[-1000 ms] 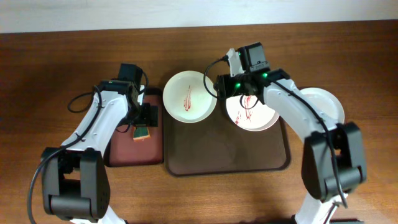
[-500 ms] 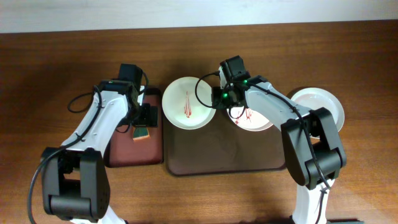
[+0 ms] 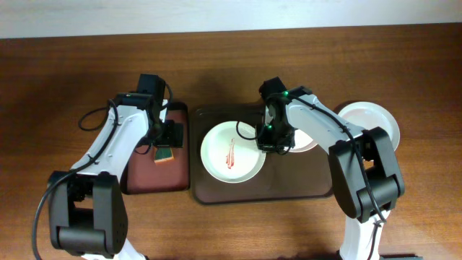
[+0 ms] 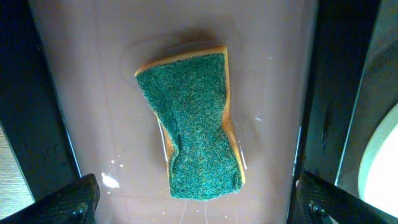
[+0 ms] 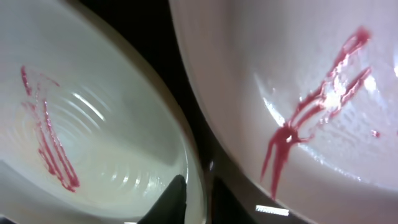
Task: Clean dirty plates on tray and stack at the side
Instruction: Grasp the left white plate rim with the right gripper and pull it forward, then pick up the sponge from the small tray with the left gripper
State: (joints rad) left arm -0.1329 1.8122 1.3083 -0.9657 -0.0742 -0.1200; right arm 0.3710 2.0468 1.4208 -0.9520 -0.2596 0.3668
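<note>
The left gripper pinches the green sponge across its narrow middle (image 3: 164, 152) next. That leaves its flared end free to scrub the streaked plate.
A pale greenish-white plate (image 3: 232, 152) with red streaks lies on the left half of the dark brown tray (image 3: 289, 185). My right gripper (image 3: 266, 144) is shut on its right rim. In the right wrist view that plate (image 5: 93, 124) fills the left side, its rim pinched in my right gripper (image 5: 196, 200). A white streaked plate (image 5: 298, 118) sits right beside it, and from overhead this plate (image 3: 302, 142) is mostly hidden under my right arm. A third white plate (image 3: 374, 119) rests on the table to the right of the tray. My left gripper (image 4: 202, 202) hangs open over a green sponge (image 4: 193, 127).
The sponge (image 3: 165, 154) lies in a smaller reddish-brown tray (image 3: 141, 177) left of the big tray; its surface looks wet. My left gripper (image 3: 167, 143) hovers just above it. Wooden table surrounds both trays, with a pale wall strip at the back.
My right gripper closed on the greenish plate's rim and pulled the plate from the tray's back-left edge toward the tray's middle front. The left arm has not moved.
</note>
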